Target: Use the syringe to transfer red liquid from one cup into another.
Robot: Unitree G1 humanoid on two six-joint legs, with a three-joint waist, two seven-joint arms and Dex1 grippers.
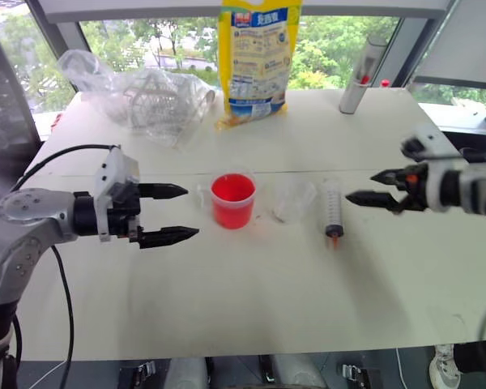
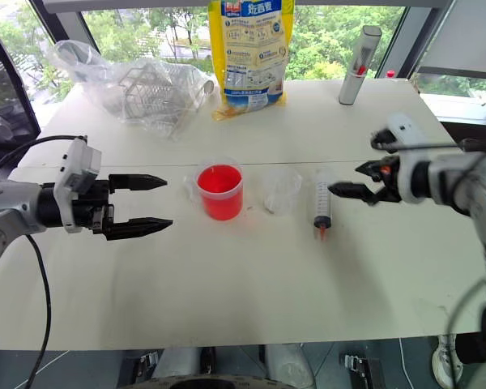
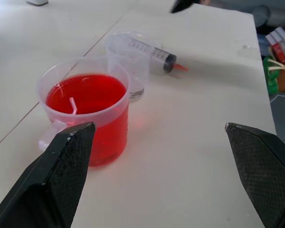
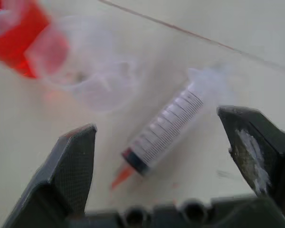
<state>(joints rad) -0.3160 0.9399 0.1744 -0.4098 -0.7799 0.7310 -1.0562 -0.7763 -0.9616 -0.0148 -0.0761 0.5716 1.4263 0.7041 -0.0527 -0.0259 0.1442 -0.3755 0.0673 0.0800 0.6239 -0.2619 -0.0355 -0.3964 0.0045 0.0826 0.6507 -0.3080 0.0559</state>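
Observation:
The syringe's narrow tip (image 1: 334,242) is stained with red liquid, so my right gripper should reach the syringe and grip its clear marked body (image 1: 333,209).
The handled cup (image 1: 232,200) stands mid-table, filled with red liquid (image 3: 85,93). Just to its right is the smaller clear cup (image 1: 292,201), almost colourless. Right of that, the syringe (image 1: 333,209) lies flat on the table, its orange tip toward the front edge. My left gripper (image 1: 190,212) hovers open to the left of the red cup, pointing at it and holding nothing. My right gripper (image 1: 360,186) is open and empty just right of the syringe, a little above the table. In the right wrist view the syringe (image 4: 166,126) lies between the spread fingers, below them.
At the back of the white table (image 1: 251,300) a yellow bag (image 1: 255,57) stands upright. A crumpled clear plastic bag holding a wire rack (image 1: 138,93) lies back left. A grey cylinder (image 1: 362,74) stands back right. A seam crosses the table behind the cups.

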